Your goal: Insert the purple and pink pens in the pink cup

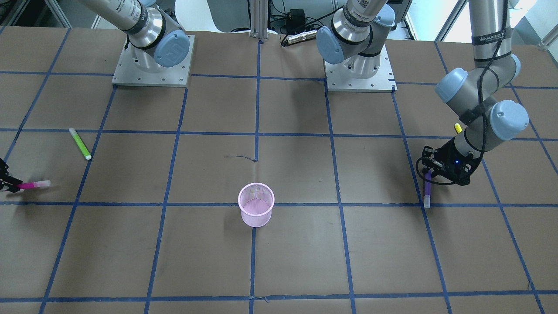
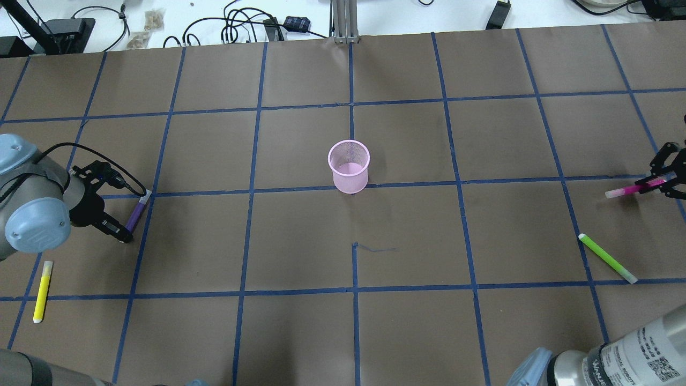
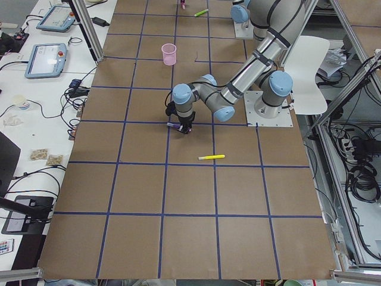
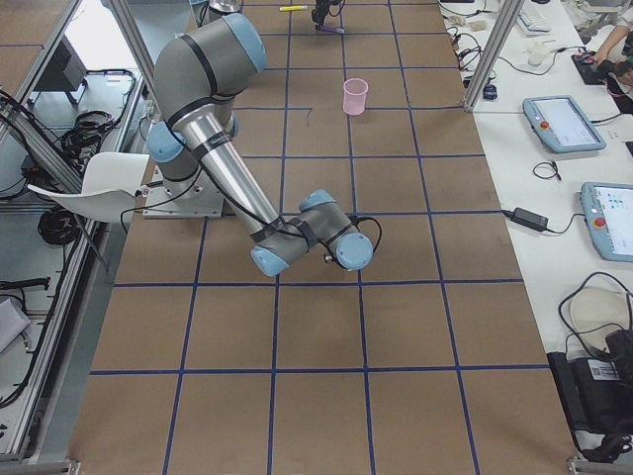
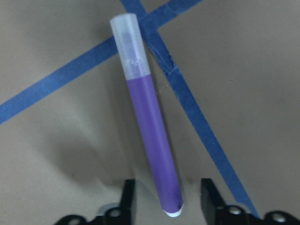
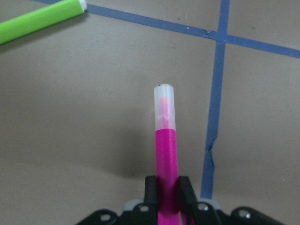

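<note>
I need to grab the purple pen by its back end [image 5: 169,199] next with my left gripper, to drop it cap-first into the pink cup.
The pink mesh cup [image 2: 349,166] stands upright and empty at the table's middle. The purple pen [image 2: 137,210] lies flat on the table at the robot's left, its clear cap on a blue tape line. My left gripper [image 5: 168,199] is open, its fingers on either side of the pen's back end with gaps on both sides. My right gripper [image 6: 167,187] is shut on the pink pen [image 6: 166,150] and holds it level a little above the table, far on the robot's right [image 2: 632,190]. Both grippers are far from the cup.
A green pen [image 2: 607,258] lies on the table near the right gripper. A yellow pen [image 2: 42,291] lies near the left arm. Blue tape lines grid the brown table. The arm bases stand at the robot's side [image 1: 152,65].
</note>
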You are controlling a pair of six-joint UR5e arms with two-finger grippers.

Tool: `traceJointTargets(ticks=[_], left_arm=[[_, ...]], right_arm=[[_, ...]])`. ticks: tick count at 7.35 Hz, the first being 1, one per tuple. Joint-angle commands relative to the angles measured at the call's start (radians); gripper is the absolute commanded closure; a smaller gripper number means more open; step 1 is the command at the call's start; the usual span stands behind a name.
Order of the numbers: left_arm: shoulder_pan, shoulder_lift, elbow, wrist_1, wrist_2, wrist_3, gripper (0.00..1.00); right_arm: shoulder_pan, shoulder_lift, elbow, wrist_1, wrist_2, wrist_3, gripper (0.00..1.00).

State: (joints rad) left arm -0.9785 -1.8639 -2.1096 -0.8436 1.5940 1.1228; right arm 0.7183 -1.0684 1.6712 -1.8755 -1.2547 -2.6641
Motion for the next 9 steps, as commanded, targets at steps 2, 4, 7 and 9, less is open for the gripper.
traceJointTargets(ticks=[2,4,7,9], left_arm=[[-0.003,0.000,0.020,0.000,0.006,0.005,1.00],[-0.012,0.008,0.159,-0.052,0.091,0.003,1.00],[-0.043,0.023,0.246,-0.143,0.121,-0.006,1.00],[-0.115,0.035,0.281,-0.144,0.201,-0.006,1.00]], right_arm=[[0.132,-0.207,0.002,0.010,0.005,0.198,0.95],[0.295,-0.344,0.005,0.009,-0.057,0.355,0.95],[0.653,-0.370,0.002,-0.095,-0.233,0.727,0.95],[0.943,-0.348,0.001,-0.224,-0.358,1.165,0.96]])
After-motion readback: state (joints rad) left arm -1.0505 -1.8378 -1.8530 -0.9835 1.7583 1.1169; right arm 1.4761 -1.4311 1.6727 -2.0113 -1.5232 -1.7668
